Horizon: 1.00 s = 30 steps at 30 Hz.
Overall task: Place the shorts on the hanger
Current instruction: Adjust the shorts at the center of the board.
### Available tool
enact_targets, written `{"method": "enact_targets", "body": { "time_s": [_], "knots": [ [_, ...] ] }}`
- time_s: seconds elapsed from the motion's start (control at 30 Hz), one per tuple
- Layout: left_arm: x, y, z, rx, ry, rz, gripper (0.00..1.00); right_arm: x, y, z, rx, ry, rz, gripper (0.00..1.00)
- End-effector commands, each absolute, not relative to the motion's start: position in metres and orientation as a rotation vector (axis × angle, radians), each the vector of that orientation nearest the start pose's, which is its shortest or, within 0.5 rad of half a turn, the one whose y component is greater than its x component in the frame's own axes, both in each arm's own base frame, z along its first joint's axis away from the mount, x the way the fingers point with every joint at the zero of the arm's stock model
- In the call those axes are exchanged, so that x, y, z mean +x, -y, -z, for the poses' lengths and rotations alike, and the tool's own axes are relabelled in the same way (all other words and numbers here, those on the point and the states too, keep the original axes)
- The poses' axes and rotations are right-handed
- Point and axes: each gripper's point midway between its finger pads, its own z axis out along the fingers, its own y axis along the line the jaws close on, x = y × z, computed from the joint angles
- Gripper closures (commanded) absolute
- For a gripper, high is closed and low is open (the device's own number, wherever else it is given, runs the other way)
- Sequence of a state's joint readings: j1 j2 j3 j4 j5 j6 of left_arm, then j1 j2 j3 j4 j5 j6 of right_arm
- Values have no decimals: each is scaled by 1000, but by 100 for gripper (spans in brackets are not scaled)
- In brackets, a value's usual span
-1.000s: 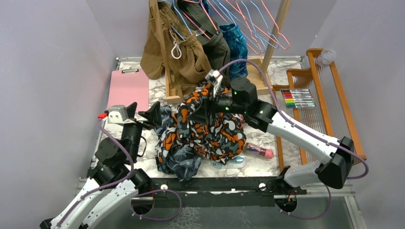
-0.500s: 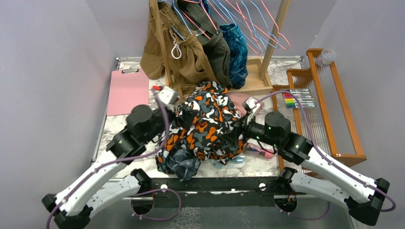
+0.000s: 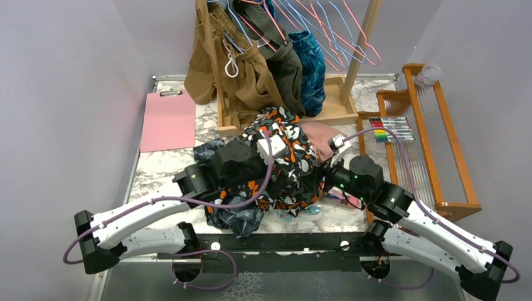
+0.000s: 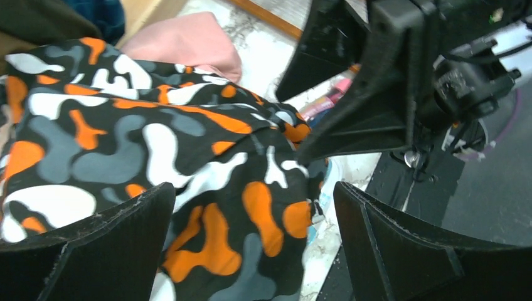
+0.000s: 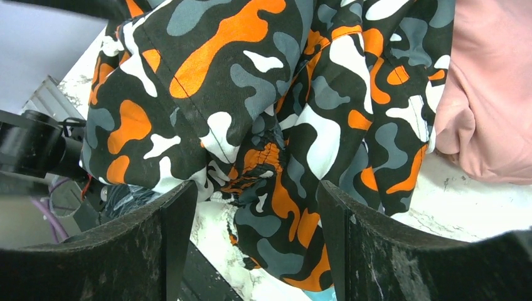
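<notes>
My left gripper grabs the shorts by the loose fold on top of the heap next, to spread them out for the hanger.
The shorts, dark with orange, white and grey blobs, lie in a crumpled heap at the middle of the table. My left gripper reaches over them from the left, and the left wrist view shows it open wide just above the fabric. My right gripper sits at the heap's right edge. In the right wrist view it is open, with a fold of the shorts hanging loose between its fingers. A pink wire hanger hangs on the rack at the back.
Dusty-pink shorts and navy leaf-print shorts lie beside the heap. The wooden rack base holds hanging clothes and blue hangers. A pink clipboard lies at left; markers and a wooden frame at right.
My right gripper let go of the lifted shorts and swung down to their front right. The left arm swept right over the heap. The shorts dropped in a crumpled heap.
</notes>
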<state>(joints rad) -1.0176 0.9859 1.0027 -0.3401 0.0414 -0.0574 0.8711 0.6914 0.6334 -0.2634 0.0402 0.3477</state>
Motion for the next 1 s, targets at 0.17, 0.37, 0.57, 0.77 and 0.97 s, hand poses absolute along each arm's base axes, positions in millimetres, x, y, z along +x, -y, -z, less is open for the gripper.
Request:
{"method": "enact_targets", "body": {
  "time_s": [0.17, 0.37, 0.57, 0.77, 0.97],
  "knots": [
    [177, 322, -271, 951, -1730, 463, 0, 186, -192, -267, -276, -1729, -766, 28],
    [200, 316, -233, 910, -1807, 243, 2, 184, -176, -257, -205, -1794, -718, 28],
    [218, 298, -212, 833, -1847, 41, 33, 184, -176, -256, -212, -1797, -713, 28],
    [231, 271, -233, 696, -1816, -58, 98, 182, -182, -261, -273, -1793, -723, 28],
    [276, 198, -275, 351, -1838, 28, 100, 178, -202, -265, -378, -1769, -784, 28]
  ]
}}
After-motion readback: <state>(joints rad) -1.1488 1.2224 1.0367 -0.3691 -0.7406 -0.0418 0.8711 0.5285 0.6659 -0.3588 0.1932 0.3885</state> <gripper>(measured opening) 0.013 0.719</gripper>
